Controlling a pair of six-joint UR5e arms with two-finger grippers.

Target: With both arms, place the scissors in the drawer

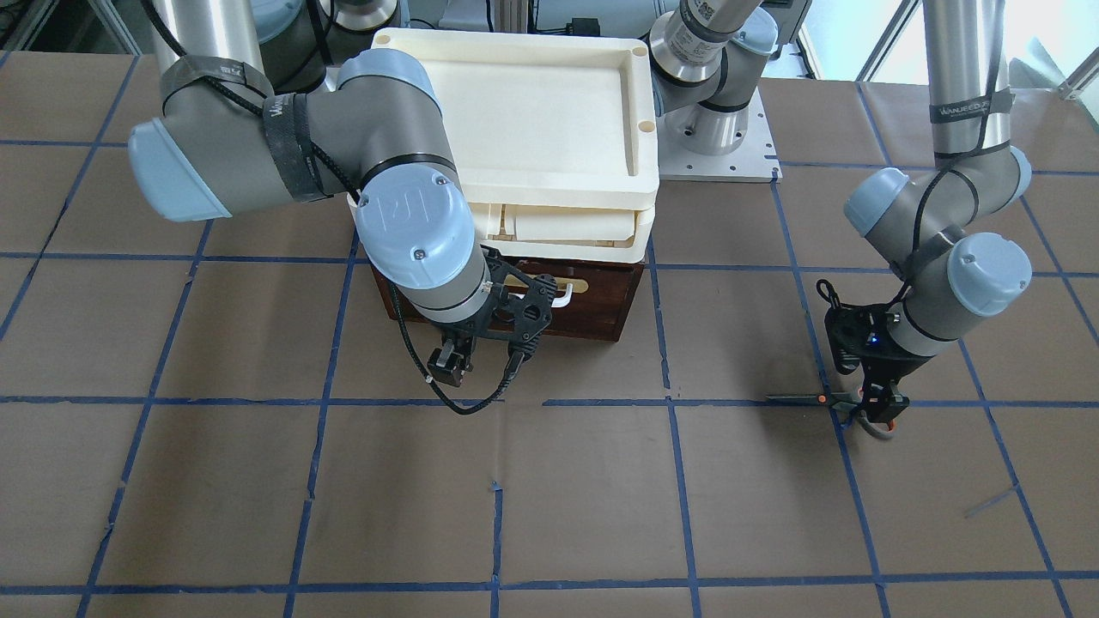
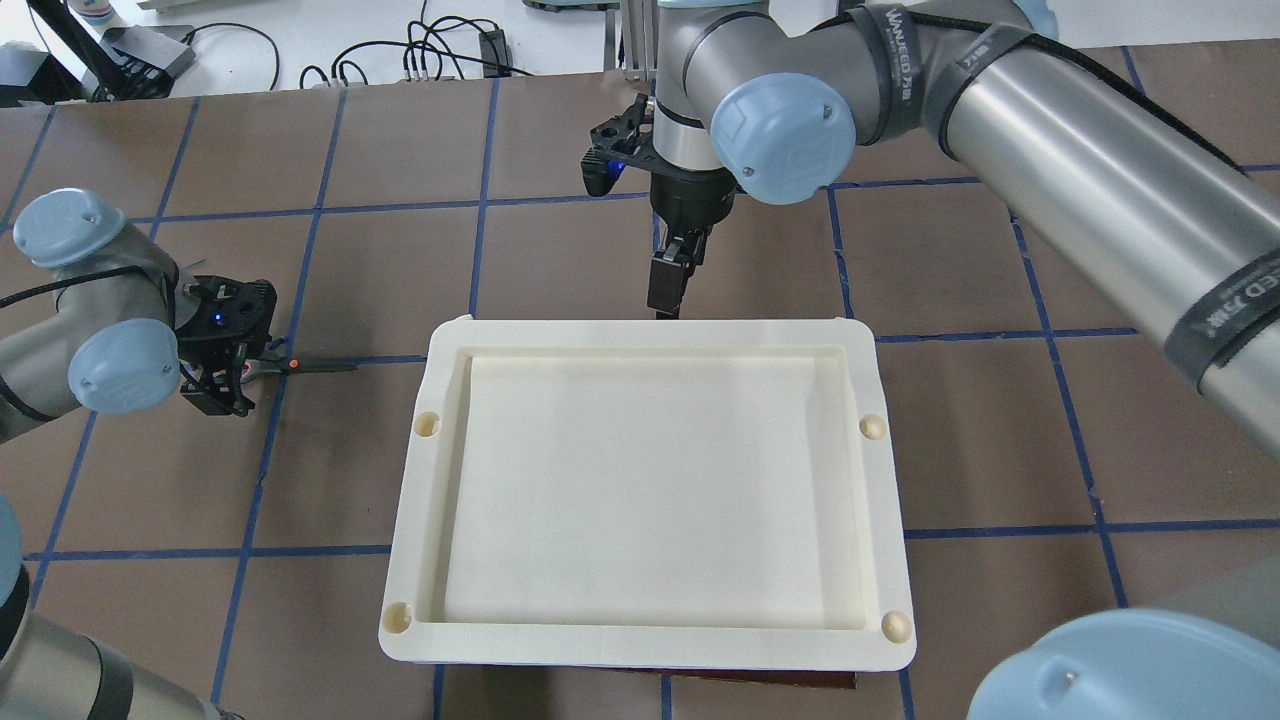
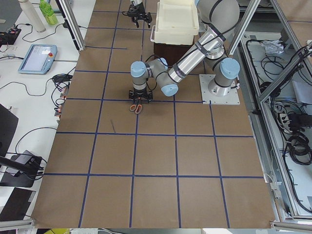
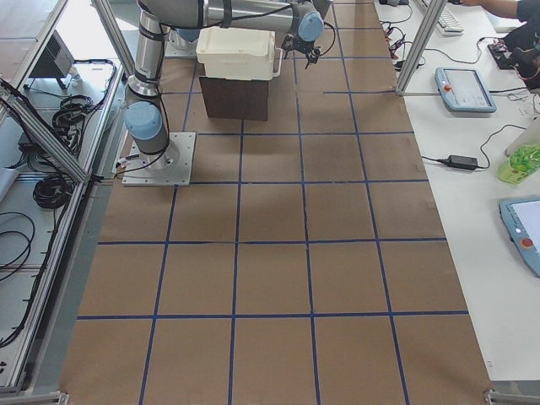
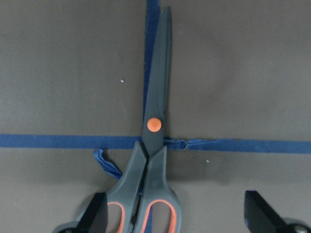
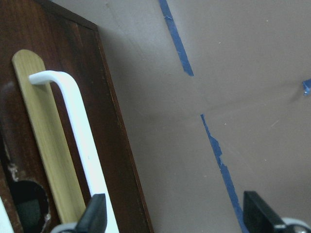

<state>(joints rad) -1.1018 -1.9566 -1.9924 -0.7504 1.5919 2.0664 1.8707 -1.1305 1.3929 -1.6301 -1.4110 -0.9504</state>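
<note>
I need to place the scissors in the drawer (image 1: 601, 300), so next I should grip them with my left gripper by their handles near the pivot (image 1: 847, 402).
The scissors (image 1: 811, 399) lie flat on the table along a blue tape line, blades shut; they also show in the left wrist view (image 5: 154, 145) and the overhead view (image 2: 305, 366). My left gripper (image 1: 877, 403) is open and hangs just over the handle loops, with one fingertip (image 5: 95, 213) on each side of them. The dark brown drawer (image 1: 601, 300) is shut under the cream trays. Its white bar handle (image 6: 77, 131) is in the right wrist view. My right gripper (image 1: 481, 365) is open and empty, in front of the drawer front (image 6: 121, 145), beside the handle.
Two stacked cream plastic trays (image 2: 650, 320) sit on top of the drawer box and hide it from overhead. The right arm's elbow (image 1: 258, 146) reaches over the table beside the trays. The arms' base plate (image 1: 721, 154) is behind the trays.
</note>
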